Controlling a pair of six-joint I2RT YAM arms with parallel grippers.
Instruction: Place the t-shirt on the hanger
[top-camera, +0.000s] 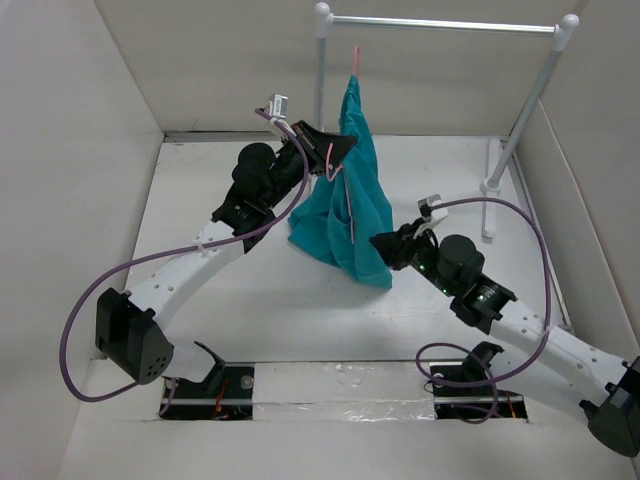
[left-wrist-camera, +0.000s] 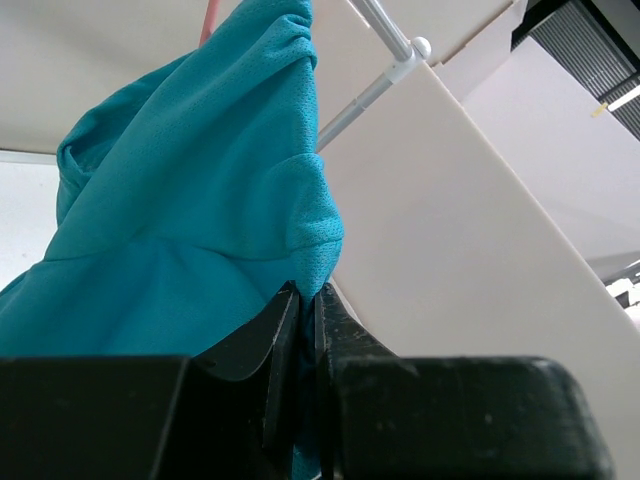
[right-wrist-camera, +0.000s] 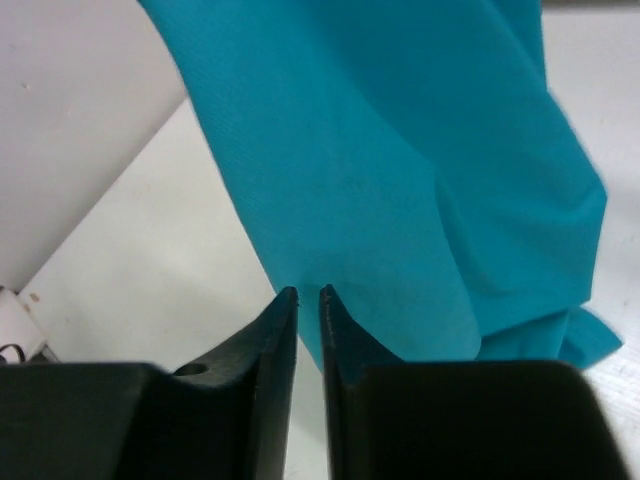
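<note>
Next, my right gripper grabs the t-shirt's hem edge (top-camera: 376, 243) (right-wrist-camera: 308, 300), away from my left gripper's raised fold, to draw the cloth over the hanger.
The teal t-shirt (top-camera: 352, 212) hangs in a bunched cone above the table, its lower folds resting on the surface. My left gripper (top-camera: 341, 147) is raised and shut on a fold of it; in the left wrist view the cloth (left-wrist-camera: 180, 200) runs down between the fingertips (left-wrist-camera: 305, 290). The pink hanger (top-camera: 356, 58) sticks up from the top of the shirt, and a bit of its wire (left-wrist-camera: 208, 18) shows above the cloth. My right gripper (top-camera: 379, 241) is low at the shirt's right hem, jaws drawn to a thin slit (right-wrist-camera: 308, 292) with nothing in it; the shirt (right-wrist-camera: 400, 150) lies just beyond.
A clothes rail (top-camera: 440, 24) with white posts and a silver bar stands at the back right, its foot (top-camera: 490, 186) on the table. White walls enclose the table on the left, back and right. The rail's bar (left-wrist-camera: 385, 35) shows behind the shirt.
</note>
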